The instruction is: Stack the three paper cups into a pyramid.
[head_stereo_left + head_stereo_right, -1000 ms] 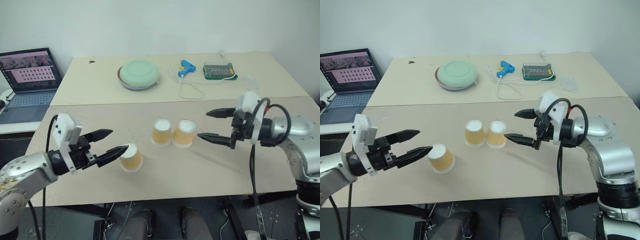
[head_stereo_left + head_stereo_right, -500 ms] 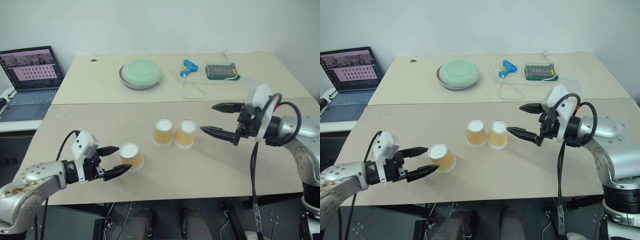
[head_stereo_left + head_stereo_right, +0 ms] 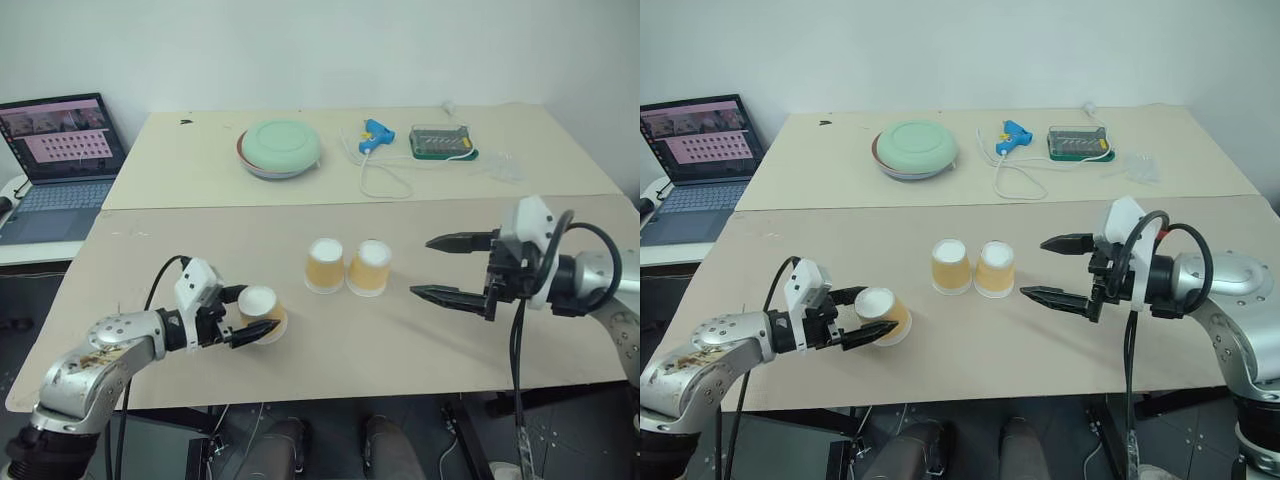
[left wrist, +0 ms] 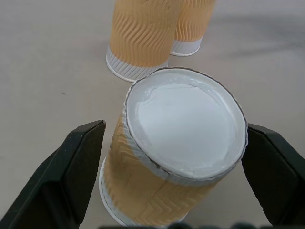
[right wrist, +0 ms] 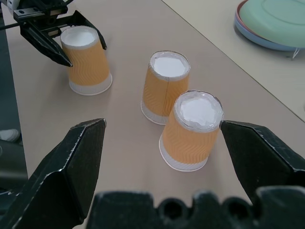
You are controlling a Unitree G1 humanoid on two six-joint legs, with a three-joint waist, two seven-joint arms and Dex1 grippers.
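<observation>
My left gripper's fingers are down around the third cup, so my left gripper should close. Closing now would hold the cup.
Three tan-orange paper cups stand upside down on the near table, white bases up. Two of them [image 3: 325,264] [image 3: 369,267] stand side by side in the middle. The third cup [image 3: 263,313] stands apart to their left. My left gripper [image 3: 250,312] is open and low over the table, with one black finger on each side of this third cup. In the left wrist view a gap shows between the cup [image 4: 186,138] and each of the fingers [image 4: 81,157]. My right gripper [image 3: 422,266] hangs open to the right of the pair, pointing at them and clear of them.
On the far table lie a green round dish [image 3: 280,148], a blue glue gun [image 3: 375,133] with a white cable, and a clear box [image 3: 440,140] on a green base. An open laptop [image 3: 60,150] stands at the far left. A seam runs between the two tables.
My left gripper has sunk and come forward, so that its open fingers now stand on both sides of the left cup. My right gripper has drawn back a little from the pair.
</observation>
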